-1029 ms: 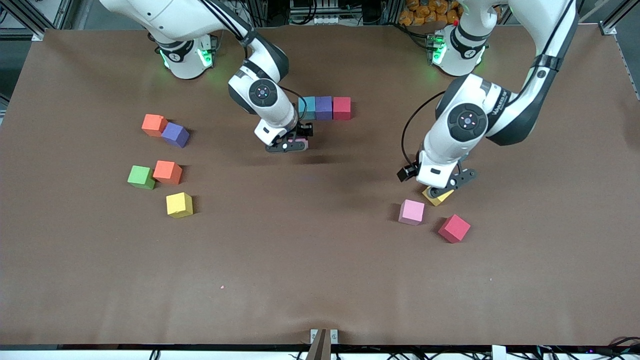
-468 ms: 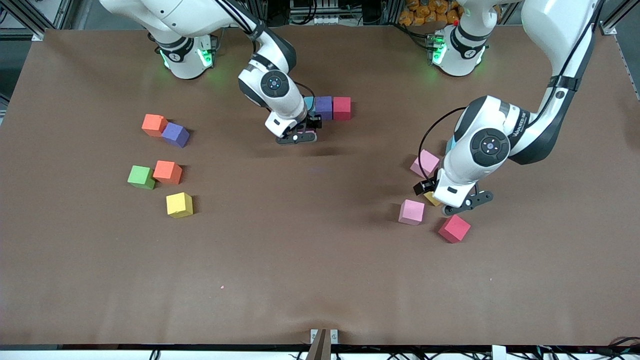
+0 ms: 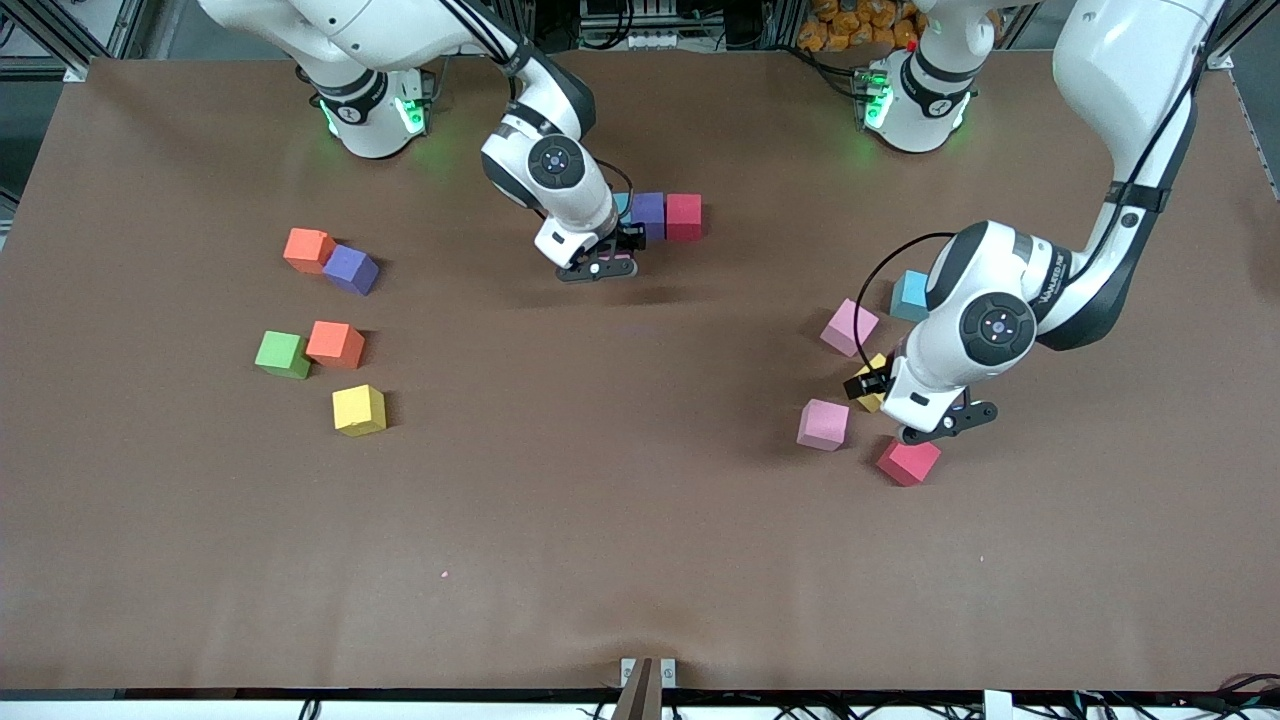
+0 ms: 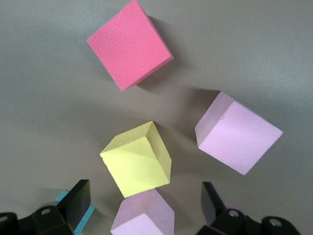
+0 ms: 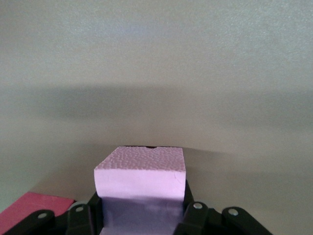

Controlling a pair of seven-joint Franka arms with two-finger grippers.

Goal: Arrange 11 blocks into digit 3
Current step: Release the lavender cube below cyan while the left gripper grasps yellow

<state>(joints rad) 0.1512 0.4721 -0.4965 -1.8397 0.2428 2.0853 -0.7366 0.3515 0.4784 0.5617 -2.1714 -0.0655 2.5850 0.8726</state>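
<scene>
The pink block (image 5: 140, 181) is low on the tabletop beside the light blue block and would stand, so it is now time for my right gripper to open.
A row of light blue (image 3: 622, 204), purple (image 3: 648, 215) and red (image 3: 684, 216) blocks lies toward the robots' bases. My right gripper (image 3: 600, 267) is low beside the row's light blue end, shut on a pink block (image 5: 140, 178). My left gripper (image 3: 938, 424) hangs open and holds nothing, over a loose cluster: red block (image 3: 908, 462), yellow block (image 4: 137, 160), two pink blocks (image 3: 823, 424) (image 3: 849, 327) and a light blue block (image 3: 910, 295). Its fingers (image 4: 78, 198) stand wide apart.
Toward the right arm's end lie an orange block (image 3: 308, 250) touching a purple one (image 3: 350, 269), a green cube (image 3: 282, 354) touching another orange block (image 3: 335, 344), and a yellow block (image 3: 359, 410). The brown table (image 3: 620, 500) is bare nearer the camera.
The right gripper carried the pink block closer to the row. The left gripper moved from over the yellow block toward the red block, uncovering a pink and a light blue block.
</scene>
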